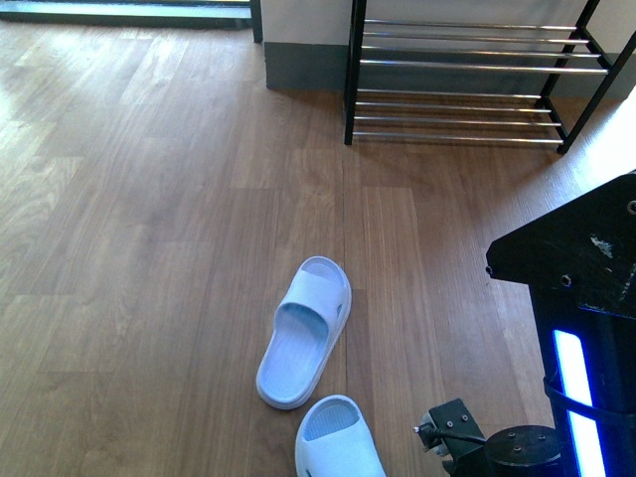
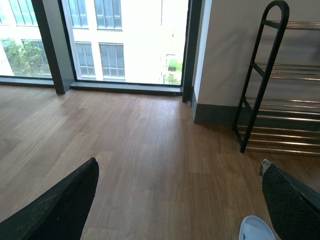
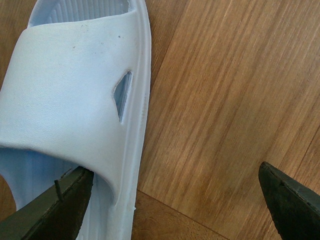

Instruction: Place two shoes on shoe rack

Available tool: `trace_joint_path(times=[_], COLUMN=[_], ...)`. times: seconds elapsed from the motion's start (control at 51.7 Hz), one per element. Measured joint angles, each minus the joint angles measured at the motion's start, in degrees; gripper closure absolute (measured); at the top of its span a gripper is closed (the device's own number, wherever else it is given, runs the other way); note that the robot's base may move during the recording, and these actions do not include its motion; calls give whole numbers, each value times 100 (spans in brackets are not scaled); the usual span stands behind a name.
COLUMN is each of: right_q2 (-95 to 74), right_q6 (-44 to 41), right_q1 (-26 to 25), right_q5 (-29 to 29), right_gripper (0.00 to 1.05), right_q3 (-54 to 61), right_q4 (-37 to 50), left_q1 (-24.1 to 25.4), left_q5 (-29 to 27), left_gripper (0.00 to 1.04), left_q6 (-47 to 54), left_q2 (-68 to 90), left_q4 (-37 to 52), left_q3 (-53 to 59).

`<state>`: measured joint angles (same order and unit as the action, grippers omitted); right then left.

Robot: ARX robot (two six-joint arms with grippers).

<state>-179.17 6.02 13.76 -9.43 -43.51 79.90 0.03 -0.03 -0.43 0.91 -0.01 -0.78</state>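
The strap arches wide across the slide. So my right gripper will next grab the slide by the thin side edge of its strap (image 3: 120,182).
Two pale blue slides lie on the wood floor in the front view. One (image 1: 303,333) is near the middle and the other (image 1: 338,442) is cut off by the bottom edge. The shoe rack (image 1: 467,79), a black frame with silver rods, stands at the far right against the wall and has nothing on it. My right gripper (image 3: 175,170) hangs open close over a slide (image 3: 70,100). One finger (image 3: 60,205) is over the slide's footbed at the strap's opening and the other is over bare floor. My left gripper (image 2: 180,165) is open above the floor, with a slide's tip (image 2: 256,229) by one finger and the rack (image 2: 280,100) ahead.
Black parts of my own body (image 1: 576,258) and an arm base (image 1: 517,447) fill the front view's lower right. A grey skirting and white wall (image 1: 298,50) run behind the rack. Tall windows (image 2: 120,40) stand beyond the floor in the left wrist view.
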Motion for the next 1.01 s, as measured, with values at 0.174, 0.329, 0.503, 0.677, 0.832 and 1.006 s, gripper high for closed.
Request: trace_joint_path(times=[0.174, 0.329, 0.503, 0.677, 0.832, 1.006], right_q2=[0, 0, 0, 0, 0, 0], right_q6=[0, 0, 0, 11, 22, 22], right_q1=[0, 0, 0, 0, 0, 0], right_q5=[0, 0, 4, 26, 28, 28], right_gripper=[9, 9, 9, 9, 9, 9], right_q3=[0, 0, 0, 0, 0, 0], right_q4=[0, 0, 0, 0, 0, 0], left_q1=[0, 0, 0, 0, 0, 0], left_q5=[0, 0, 0, 0, 0, 0], left_gripper=[9, 9, 9, 9, 9, 9], left_q6=[0, 0, 0, 0, 0, 0], left_q2=[0, 0, 0, 0, 0, 0], left_q4=[0, 0, 0, 0, 0, 0], left_q3=[0, 0, 0, 0, 0, 0])
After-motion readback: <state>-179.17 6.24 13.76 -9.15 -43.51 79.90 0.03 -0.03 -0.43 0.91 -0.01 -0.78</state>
